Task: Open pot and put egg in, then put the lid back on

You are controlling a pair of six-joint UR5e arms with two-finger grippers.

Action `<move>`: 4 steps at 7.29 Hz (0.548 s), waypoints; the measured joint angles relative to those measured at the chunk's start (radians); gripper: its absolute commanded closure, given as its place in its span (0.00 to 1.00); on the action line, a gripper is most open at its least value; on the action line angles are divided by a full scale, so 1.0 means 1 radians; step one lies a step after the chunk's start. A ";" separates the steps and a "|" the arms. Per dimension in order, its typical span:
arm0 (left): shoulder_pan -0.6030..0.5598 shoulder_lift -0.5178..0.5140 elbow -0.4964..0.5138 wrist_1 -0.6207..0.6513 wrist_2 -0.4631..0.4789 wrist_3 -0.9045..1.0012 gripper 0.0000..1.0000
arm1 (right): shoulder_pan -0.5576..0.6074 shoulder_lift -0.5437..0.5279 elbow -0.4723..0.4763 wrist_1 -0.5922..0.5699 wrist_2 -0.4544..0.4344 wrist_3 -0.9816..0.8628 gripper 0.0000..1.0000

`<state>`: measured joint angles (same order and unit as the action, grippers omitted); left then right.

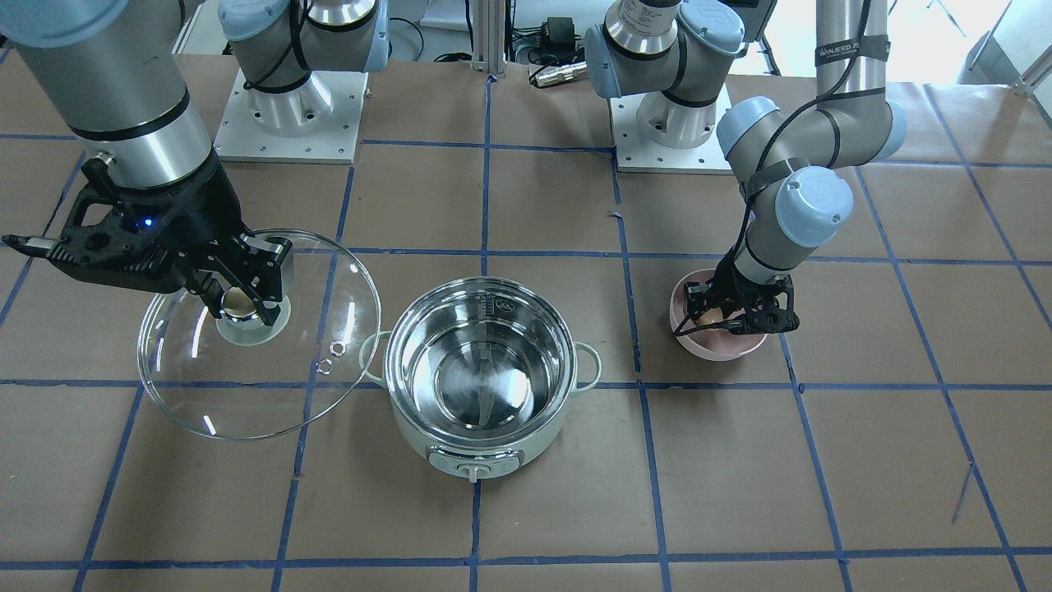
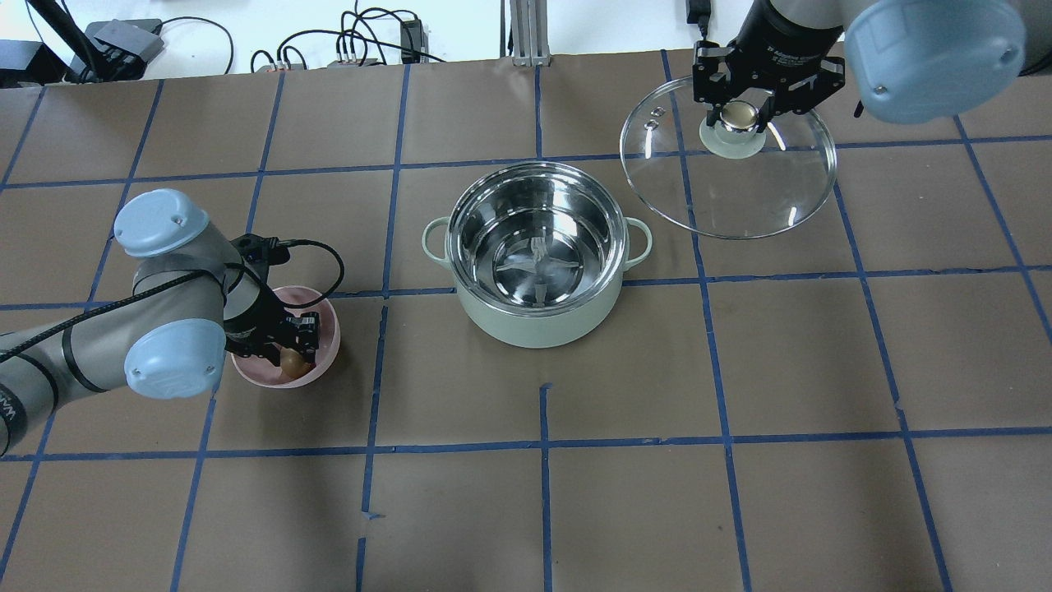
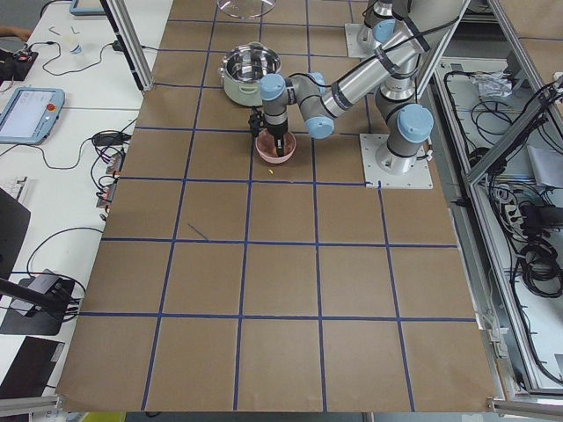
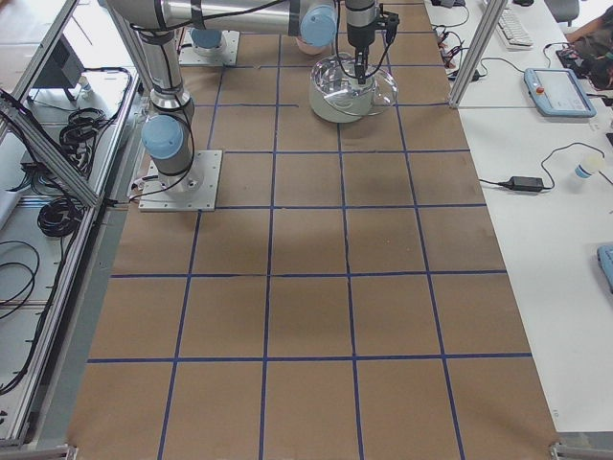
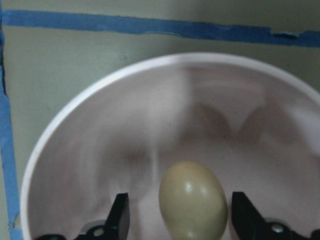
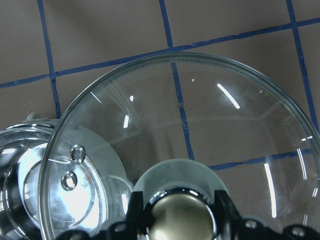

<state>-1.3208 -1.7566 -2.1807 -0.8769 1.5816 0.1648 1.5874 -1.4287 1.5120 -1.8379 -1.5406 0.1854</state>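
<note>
My left gripper will next pick up the brown egg (image 5: 192, 200) across its long sides, as the shell faces both fingers there and the egg narrows to rounded ends.
The mint-green pot (image 1: 411, 427) stands open at the table's middle, its steel inside empty; it also shows in the overhead view (image 2: 534, 325). The brown egg (image 5: 192, 200) lies in a pink bowl (image 2: 326, 316). My left gripper (image 2: 292, 358) is down in the bowl, open, with a finger on each side of the egg and a gap on each side. My right gripper (image 2: 740, 115) is shut on the beige knob of the glass lid (image 2: 727, 189). It holds the lid raised beside the pot, on my right. In the front view the lid (image 1: 246, 386) hangs tilted.
The table is covered in brown paper with blue tape grid lines. Both arm bases (image 1: 288, 115) stand at the robot's edge. The pink bowl (image 1: 723, 349) sits about one grid square from the pot on my left.
</note>
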 measured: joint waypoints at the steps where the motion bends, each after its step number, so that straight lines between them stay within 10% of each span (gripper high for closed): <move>1: 0.000 0.000 0.000 0.000 0.000 0.000 0.87 | 0.000 0.000 0.000 0.000 -0.002 -0.021 0.62; 4: 0.000 0.000 0.001 -0.001 0.000 0.002 0.87 | 0.002 -0.001 0.000 0.001 0.002 -0.037 0.60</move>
<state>-1.3211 -1.7565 -2.1800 -0.8775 1.5818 0.1666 1.5891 -1.4296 1.5124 -1.8374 -1.5382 0.1485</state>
